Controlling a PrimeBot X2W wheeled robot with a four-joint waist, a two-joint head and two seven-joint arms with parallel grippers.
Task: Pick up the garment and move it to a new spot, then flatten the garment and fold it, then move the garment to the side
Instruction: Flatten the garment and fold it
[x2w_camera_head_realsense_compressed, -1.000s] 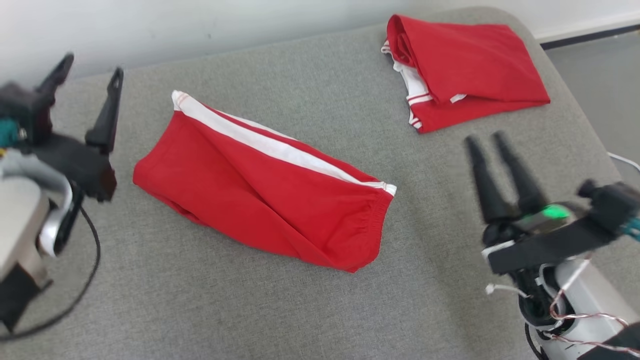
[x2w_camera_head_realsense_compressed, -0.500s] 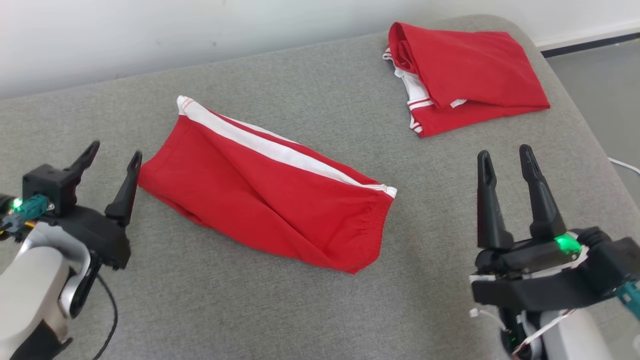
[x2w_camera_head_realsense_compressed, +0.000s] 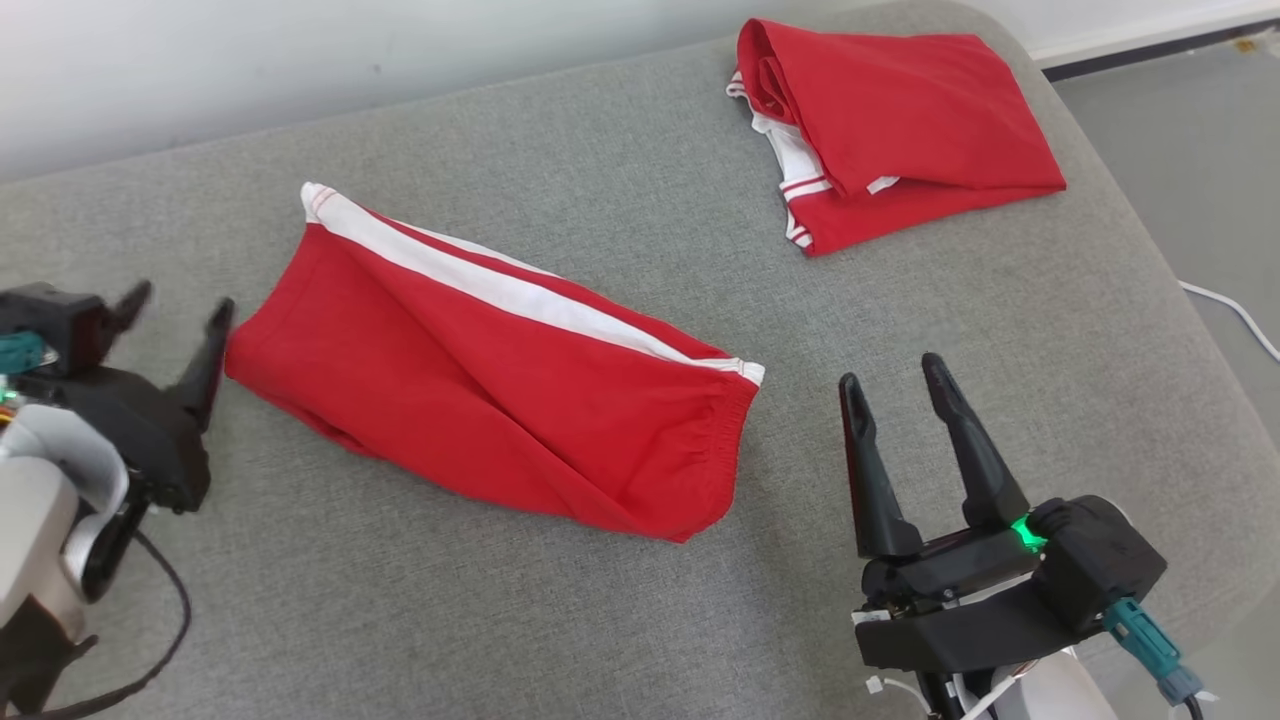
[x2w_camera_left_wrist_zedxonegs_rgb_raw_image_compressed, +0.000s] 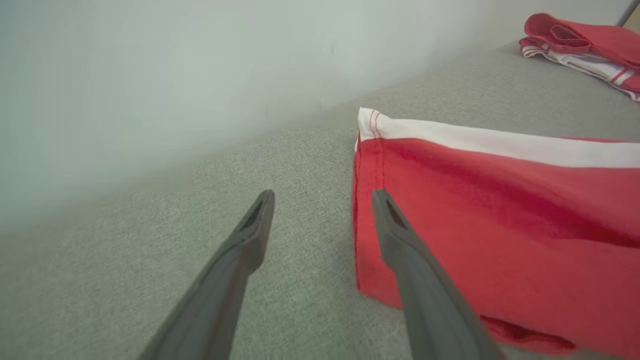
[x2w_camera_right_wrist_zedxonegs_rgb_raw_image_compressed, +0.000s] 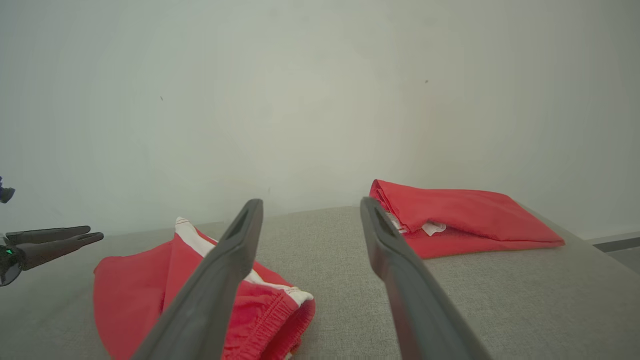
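Observation:
I should reach the garment with my left gripper and pinch the free edge of its hem, because the garment's body lies loosely flat on the padding.
The garment is a pair of red shorts with a white side stripe, lying loosely flat across the middle of the grey padded surface. My left gripper is open just beside its left hem. In the left wrist view that gripper hovers low, one finger over the hem of the garment and the other over bare padding. Open and empty, my right gripper stands off the waistband end. From the right wrist, the right gripper points over the garment toward the wall.
A second red garment, folded, lies at the far right corner, also seen as the folded garment. The pale wall runs along the back edge. The surface ends at the right over grey floor with a white cable.
The head camera has shifted slightly. My left gripper has come down to the garment's left hem. My right gripper has drawn back and moved left. Both stay open.

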